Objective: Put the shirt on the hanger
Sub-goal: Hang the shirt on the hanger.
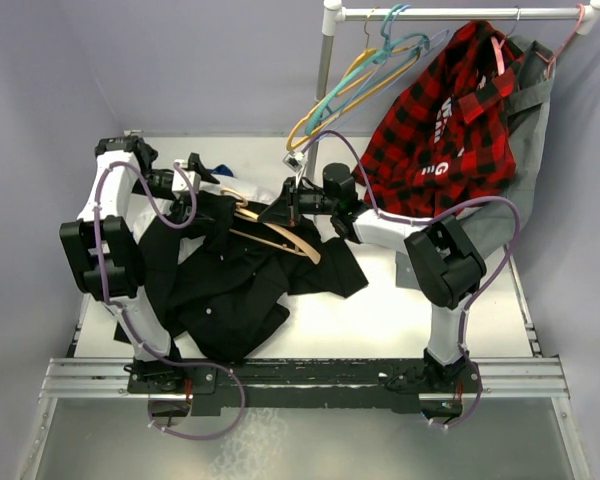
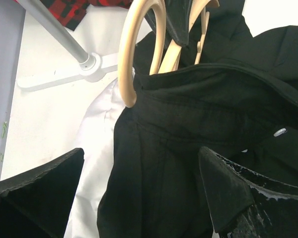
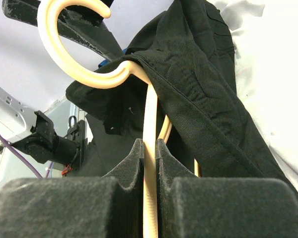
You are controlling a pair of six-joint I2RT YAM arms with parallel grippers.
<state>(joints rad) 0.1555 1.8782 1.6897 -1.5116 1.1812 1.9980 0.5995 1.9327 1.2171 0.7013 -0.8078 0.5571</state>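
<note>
The hanger's shirt-covered arm, close to the hook, is the part my left gripper needs to grab next, so my right gripper can let go of the hanger's bare arm and pull the shirt over it.
The black shirt (image 1: 230, 285) lies crumpled on the white table, left of centre. The tan hanger (image 1: 280, 238) is held up off the table, one arm inside the shirt's upper part and the other bare above the fabric. My right gripper (image 1: 288, 210) is shut on the hanger; in the right wrist view (image 3: 149, 145) the flat hanger (image 3: 149, 198) is pinched between the pads and the shirt (image 3: 198, 84) drapes over its right arm below the hook. My left gripper (image 1: 202, 198) is at the shirt's collar. In the left wrist view (image 2: 141, 166) it is open, with shirt fabric (image 2: 188, 109) between the fingers and the hanger hook (image 2: 125, 59) just beyond.
A clothes rack (image 1: 327, 60) stands at the back right, holding a red-and-black plaid shirt (image 1: 445, 120), a grey garment (image 1: 528, 130) and teal and yellow hangers (image 1: 365, 75). A white cloth (image 2: 97, 144) lies under the black shirt, near the rack's foot (image 2: 92, 63).
</note>
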